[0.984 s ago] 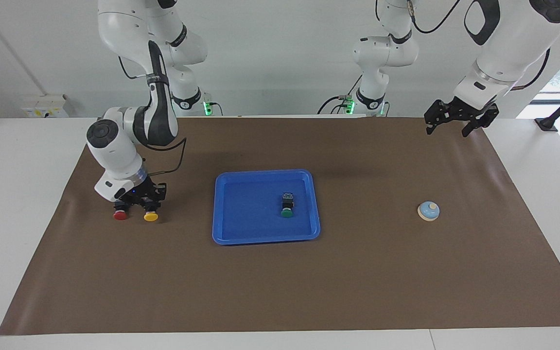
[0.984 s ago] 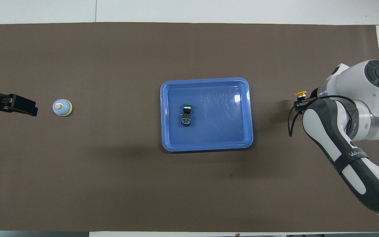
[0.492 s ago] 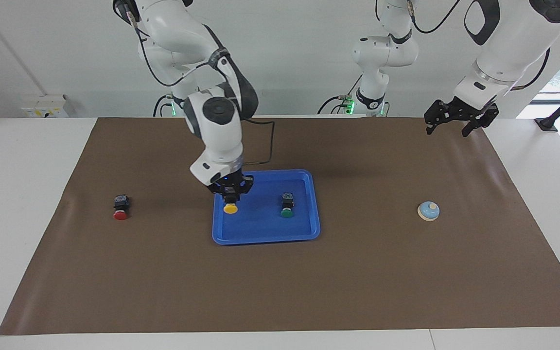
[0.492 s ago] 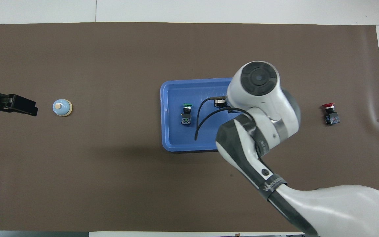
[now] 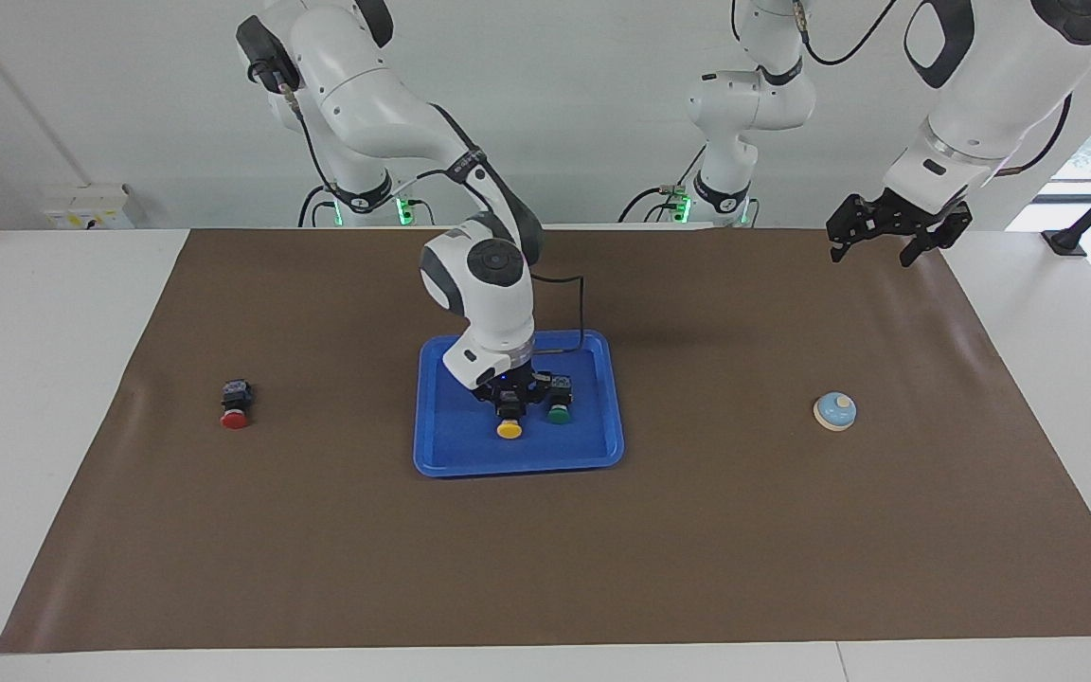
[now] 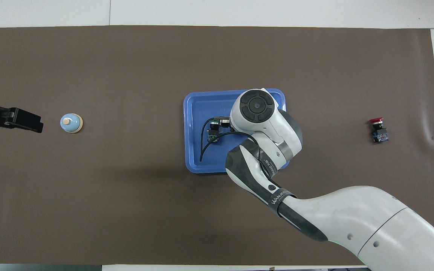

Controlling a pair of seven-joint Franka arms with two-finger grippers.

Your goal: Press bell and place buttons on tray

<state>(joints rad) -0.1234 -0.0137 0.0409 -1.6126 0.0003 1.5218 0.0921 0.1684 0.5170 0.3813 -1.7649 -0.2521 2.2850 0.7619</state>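
My right gripper is above the tray's bottom beside the green button, so it should open now and let go of the yellow button.
The blue tray [image 5: 517,466] lies mid-table and also shows in the overhead view [image 6: 192,113]. The green button [image 5: 559,413] lies in it. My right gripper [image 5: 509,405] is low in the tray, shut on the yellow button [image 5: 509,428] right beside the green one. In the overhead view the right wrist hides the yellow button and the green one [image 6: 213,132] is partly seen. The red button [image 5: 235,405] lies on the mat toward the right arm's end [image 6: 378,130]. The bell [image 5: 834,412] stands toward the left arm's end [image 6: 71,123]. My left gripper [image 5: 872,248] waits open in the air.
A brown mat [image 5: 697,530] covers the table; white table edge shows around it. The right arm's forearm [image 6: 315,210] stretches over the mat and the tray's corner. A black cable loops off the right wrist over the tray.
My right gripper lifted the yellow button from beside the red one, carried it over the tray and lowered it next to the green button. The left arm has not moved.
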